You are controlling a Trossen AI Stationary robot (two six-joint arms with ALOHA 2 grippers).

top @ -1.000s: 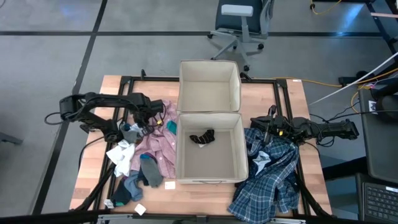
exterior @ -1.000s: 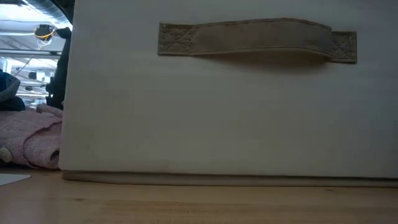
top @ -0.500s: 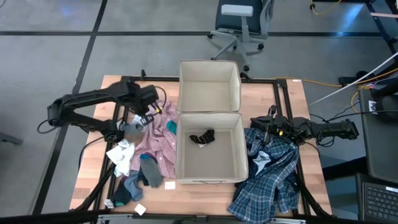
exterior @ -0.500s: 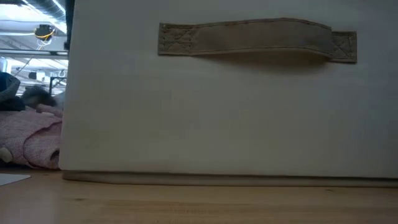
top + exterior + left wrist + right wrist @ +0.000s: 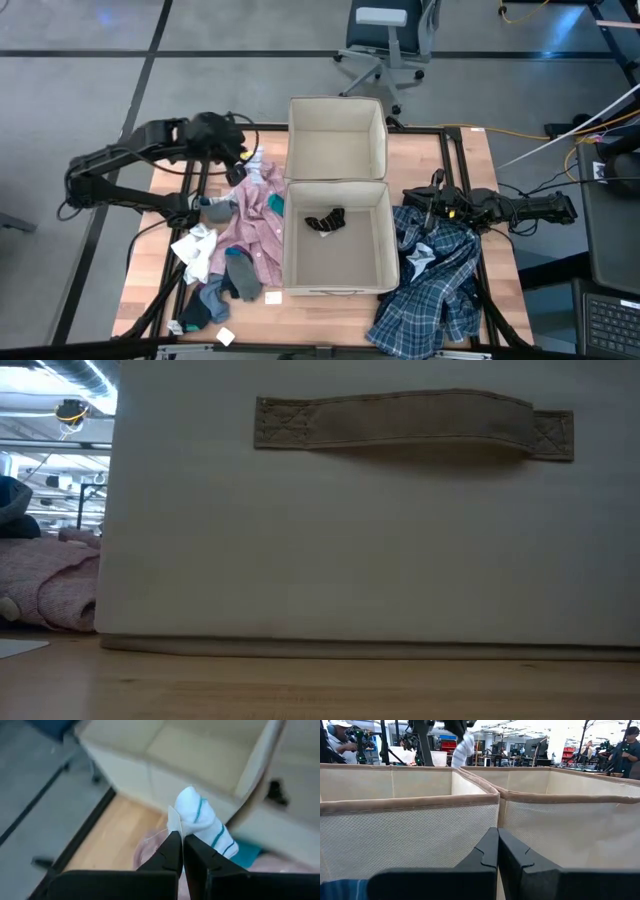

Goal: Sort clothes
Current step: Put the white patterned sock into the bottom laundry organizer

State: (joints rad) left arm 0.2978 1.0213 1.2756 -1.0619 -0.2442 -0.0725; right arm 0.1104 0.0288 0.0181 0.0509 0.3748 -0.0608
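Observation:
My left gripper should keep hold of the white sock [image 5: 255,164] from here and move about 17 cm across, over the near bin [image 5: 342,252], before it lets go, since the sock's lower end hangs over the pink shirt.
My left gripper [image 5: 240,150] is raised over the far left of the table, beside the far beige bin [image 5: 337,135], and is shut on a white sock with teal stripes [image 5: 202,822]. The sock also shows in the right wrist view [image 5: 464,747]. Below it a pink shirt [image 5: 255,220] lies spread on the table, with a white top [image 5: 195,248] and grey and blue socks [image 5: 225,285] nearby. A black sock [image 5: 325,220] lies in the near bin [image 5: 300,270]. My right gripper [image 5: 408,200] is shut and empty, low beside the near bin, on the blue-white plaid shirt [image 5: 435,285]. My left gripper pinches the sock near one end [image 5: 186,827] between its two fingers, beside a small white tag [image 5: 173,821]. The fingers slant down from above. The sock hangs below and past the fingertips, lifted clear of the pink shirt and the table.
The two bins stand one behind the other in the table's middle; the near bin's front wall [image 5: 370,540] fills the low view, with the pink shirt [image 5: 50,585] at its left. The plaid shirt hangs over the near right edge. An office chair [image 5: 385,40] stands beyond the table.
My left gripper has risen from the pile on the pink shirt and gone toward the table's far edge, shut on the white sock. The sock is lifted clear of the pile and hangs beside the far bin.

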